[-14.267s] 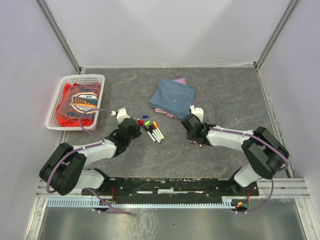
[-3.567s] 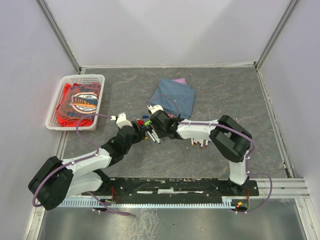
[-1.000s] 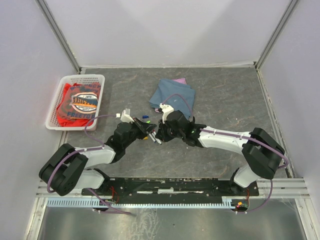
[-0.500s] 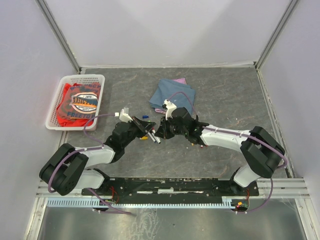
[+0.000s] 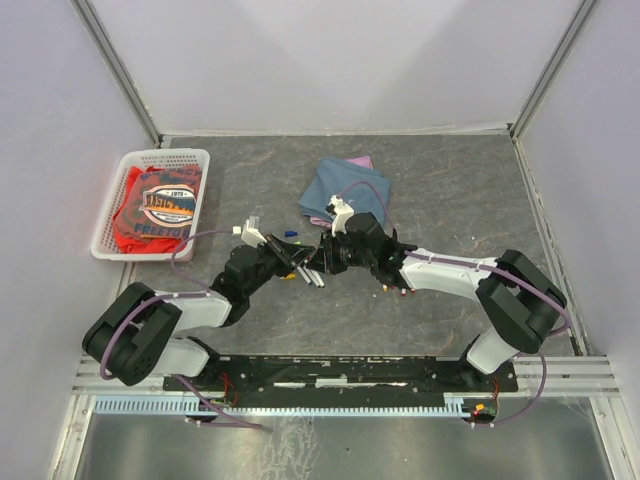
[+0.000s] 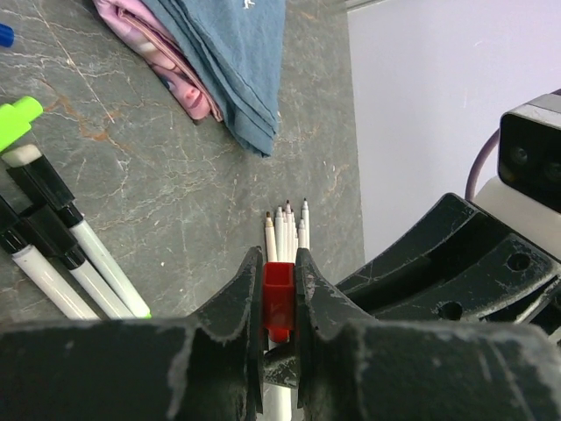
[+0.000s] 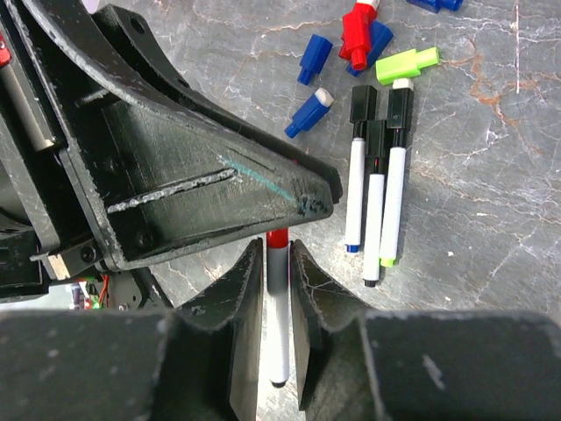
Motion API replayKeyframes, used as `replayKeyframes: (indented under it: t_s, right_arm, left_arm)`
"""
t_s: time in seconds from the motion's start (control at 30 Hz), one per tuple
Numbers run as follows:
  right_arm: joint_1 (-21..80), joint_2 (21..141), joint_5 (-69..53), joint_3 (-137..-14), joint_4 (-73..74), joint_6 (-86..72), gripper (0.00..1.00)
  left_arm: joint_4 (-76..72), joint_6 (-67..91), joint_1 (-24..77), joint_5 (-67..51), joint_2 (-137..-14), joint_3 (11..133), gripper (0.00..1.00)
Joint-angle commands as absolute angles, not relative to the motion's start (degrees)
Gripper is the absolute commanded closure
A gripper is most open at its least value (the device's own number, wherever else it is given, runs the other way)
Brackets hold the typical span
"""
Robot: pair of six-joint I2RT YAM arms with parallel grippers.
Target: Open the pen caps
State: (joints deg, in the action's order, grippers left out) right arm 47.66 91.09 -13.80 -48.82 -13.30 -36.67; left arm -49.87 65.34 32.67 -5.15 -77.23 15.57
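Observation:
The robot's right fingers are level with the white pen's red collar in the right wrist view, so the right gripper would catch the pen if it closed now, and it needs to close.
My left gripper [image 6: 279,289] is shut on a red pen cap [image 6: 279,303], held upright between its fingers. It meets my right gripper [image 5: 322,262] over the middle of the table. In the right wrist view a white pen [image 7: 279,316] with a red collar hangs between the right gripper's [image 7: 277,263] jaws, blurred, with a thin gap on each side. Its red end runs under the left gripper's finger [image 7: 202,184]. Loose blue caps [image 7: 311,110], a red cap [image 7: 358,26] and a green cap [image 7: 408,64] lie on the table.
Three black-capped pens [image 7: 375,193] lie side by side beside the grippers. Several uncapped white pens [image 6: 287,230] lie further right. A folded blue cloth [image 5: 348,195] sits behind the grippers. A white basket [image 5: 110,215] with a red garment stands at the left.
The right gripper's jaws are closing on the pen barrel. Both grippers have moved up and toward each other. The left gripper still pinches the red cap.

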Motion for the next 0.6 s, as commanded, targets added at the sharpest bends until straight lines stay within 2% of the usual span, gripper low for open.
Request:
replayKeyframes:
  t_s: [0.0,0.1,0.43,0.53,0.57]
  right_arm:
    - [47.2,91.8,-15.1,-48.7,-18.1,-37.4,0.76]
    - [47.0,92.1,-15.3,-48.7,-18.0,-37.5,0.82]
    - [46.8,91.3,-15.6,-46.9,-17.7,-37.5,0.83]
    - [46.8,91.4,-15.4,-47.3,-16.1,-36.7,0.98]
    - [46.8,91.6,-15.0,-47.5,-15.3,-36.1,0.99]
  left_arm:
    - [-54.7,68.3,32.9,-7.0,-78.0,15.4,0.97]
    - [-55.0,68.5,32.9,-6.9,-78.2,15.4,0.97]
    - [-54.3,68.3,32.0,-5.6,-78.0,16.6,0.97]
    - [-52.9,67.2,31.8,-4.7,-77.9,17.4,0.97]
    - [-51.8,66.5,31.7,-3.8,-77.8,17.9,0.97]
